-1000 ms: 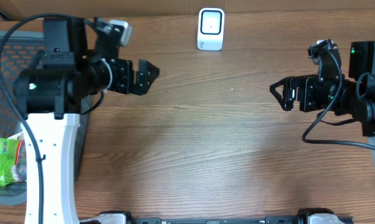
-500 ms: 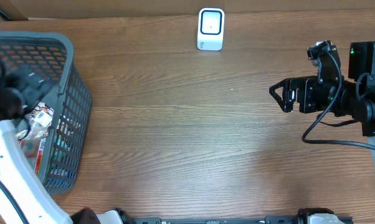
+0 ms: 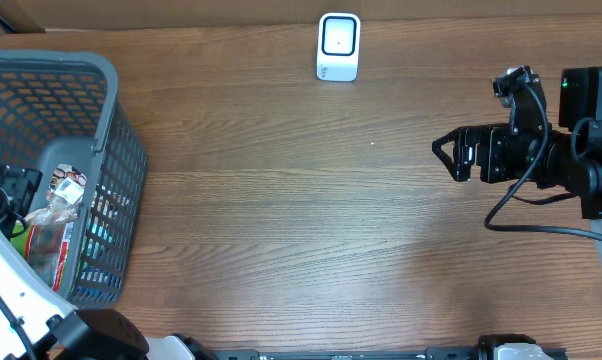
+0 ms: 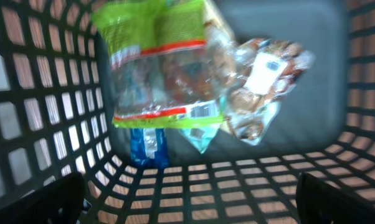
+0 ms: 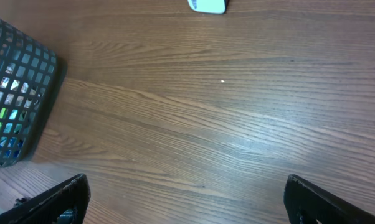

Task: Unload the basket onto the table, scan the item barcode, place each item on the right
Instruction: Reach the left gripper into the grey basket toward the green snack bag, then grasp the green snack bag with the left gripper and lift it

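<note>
The barcode needs to stay uncovered for scanning, so my left gripper should next grab the clear bag by its green label end point(image 4: 152, 28), opposite the barcode strip.
Several packaged items lie in the grey mesh basket point(image 3: 101, 80) at the table's left. In the left wrist view I see a clear bag with a green label and a barcode strip point(image 4: 159, 68), a clear packet with a white label point(image 4: 259, 81) and a blue packet point(image 4: 147, 146) beneath them. My left gripper point(image 4: 194, 205) hangs open inside the basket above them, touching nothing; from overhead the left gripper point(image 3: 9, 190) shows at the basket's left side. The white barcode scanner point(image 3: 338, 45) stands at the back centre. My right gripper point(image 3: 446, 152) is open and empty over the table's right side.
The basket's mesh walls point(image 4: 25, 93) surround the left gripper on all sides. In the right wrist view the basket point(image 5: 16, 93) sits far left and the scanner point(image 5: 207, 5) at the top edge. A black cable point(image 3: 526, 215) loops by the right arm.
My left arm has swung from over the table beside the basket's right wall down into the basket, its jaws staying open. The right arm has not moved.
</note>
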{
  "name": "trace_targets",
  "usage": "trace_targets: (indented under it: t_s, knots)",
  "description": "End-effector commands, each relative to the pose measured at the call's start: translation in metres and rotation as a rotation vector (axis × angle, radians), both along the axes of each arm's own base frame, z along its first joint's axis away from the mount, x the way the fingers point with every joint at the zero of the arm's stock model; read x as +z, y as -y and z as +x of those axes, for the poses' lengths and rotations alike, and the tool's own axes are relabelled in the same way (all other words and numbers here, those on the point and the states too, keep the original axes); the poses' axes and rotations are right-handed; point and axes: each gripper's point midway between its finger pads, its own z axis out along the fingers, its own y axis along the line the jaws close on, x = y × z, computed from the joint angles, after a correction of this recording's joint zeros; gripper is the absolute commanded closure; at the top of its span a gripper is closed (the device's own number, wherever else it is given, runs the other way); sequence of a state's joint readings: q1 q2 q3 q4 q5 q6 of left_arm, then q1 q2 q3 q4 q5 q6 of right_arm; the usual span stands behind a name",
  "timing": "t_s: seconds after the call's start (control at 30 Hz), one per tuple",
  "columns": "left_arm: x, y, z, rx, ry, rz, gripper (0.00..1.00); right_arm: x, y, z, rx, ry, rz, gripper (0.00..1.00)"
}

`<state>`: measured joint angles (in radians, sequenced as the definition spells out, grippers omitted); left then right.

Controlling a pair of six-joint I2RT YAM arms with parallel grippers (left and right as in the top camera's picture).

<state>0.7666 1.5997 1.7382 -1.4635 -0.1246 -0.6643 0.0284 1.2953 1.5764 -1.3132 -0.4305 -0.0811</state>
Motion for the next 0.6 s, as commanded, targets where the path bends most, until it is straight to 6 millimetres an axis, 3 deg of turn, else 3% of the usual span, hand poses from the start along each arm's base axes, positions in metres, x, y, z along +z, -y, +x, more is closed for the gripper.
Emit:
trace_targets:
  t_s: [0.0, 0.17, 0.4, 0.57]
  knots:
    - [-0.032, -0.008, -0.013, 0.097, -0.038, -0.033, 0.01, 0.003, -0.002, -0.001, 0.005, 0.005, 0.008, 0.0]
    - [-0.073, -0.021, -0.024, 0.149, -0.048, -0.047, 0.0, -0.003, -0.002, 0.0, 0.005, -0.014, 0.008, 0.0]
    - [-0.112, -0.034, -0.015, 0.061, -0.039, -0.005, 0.0, -0.013, -0.002, 0.007, 0.005, -0.051, 0.007, 0.0]
    - [-0.135, -0.035, -0.021, 0.068, -0.094, -0.022, 0.0, -0.02, -0.002, 0.012, 0.005, -0.071, 0.006, 0.0]
